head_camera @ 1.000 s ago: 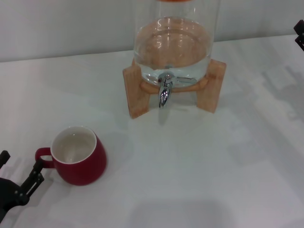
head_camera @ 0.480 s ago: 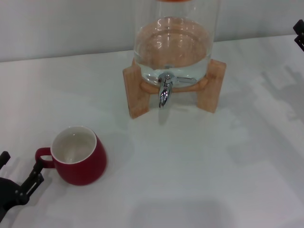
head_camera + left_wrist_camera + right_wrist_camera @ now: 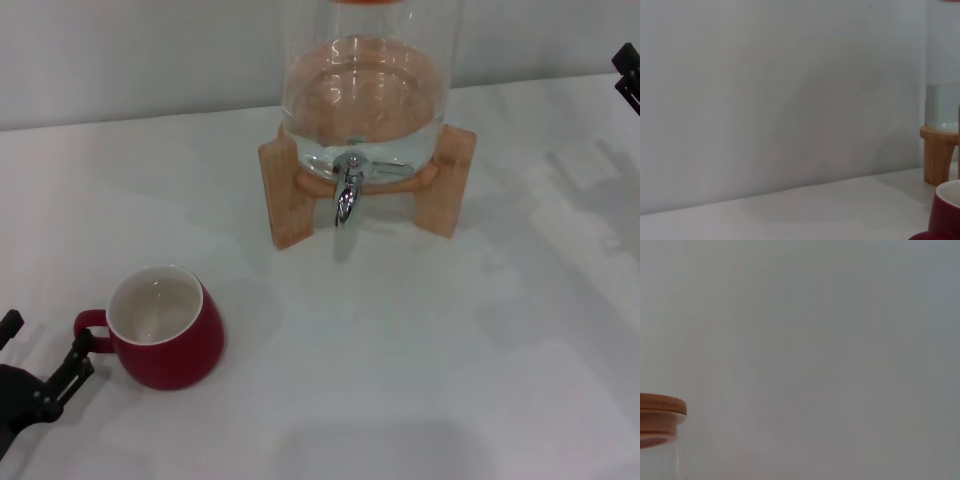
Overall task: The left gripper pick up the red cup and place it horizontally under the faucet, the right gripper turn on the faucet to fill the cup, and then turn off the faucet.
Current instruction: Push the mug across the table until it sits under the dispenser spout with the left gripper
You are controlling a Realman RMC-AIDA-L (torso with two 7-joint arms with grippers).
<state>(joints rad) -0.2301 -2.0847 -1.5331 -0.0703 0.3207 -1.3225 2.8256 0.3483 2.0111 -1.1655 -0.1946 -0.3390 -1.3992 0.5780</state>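
My left gripper isn't ready to close on the red cup [image 3: 170,335] yet. It has one finger short, left of the handle, so I should first move it toward its handle [image 3: 88,320].
The red cup [image 3: 170,335] stands upright on the white table at the front left, white inside showing, its loop handle [image 3: 88,330] turned toward my left gripper [image 3: 42,348]. That gripper sits at the bottom left corner, open, with one finger [image 3: 76,364] just beside the handle and nothing held. The cup's edge also shows in the left wrist view [image 3: 946,210]. The chrome faucet [image 3: 346,196] points down from the glass dispenser [image 3: 365,90], well behind and right of the cup. Only a black tip of my right gripper [image 3: 628,72] shows at the far right edge.
The dispenser holds water and rests on a wooden stand [image 3: 288,190]; the stand shows in the left wrist view [image 3: 938,156] and its wooden lid in the right wrist view [image 3: 660,416]. The white table [image 3: 420,360] stretches in front of the faucet. A pale wall stands behind.
My left gripper has shifted very slightly near the cup handle. The cup and the dispenser have not moved.
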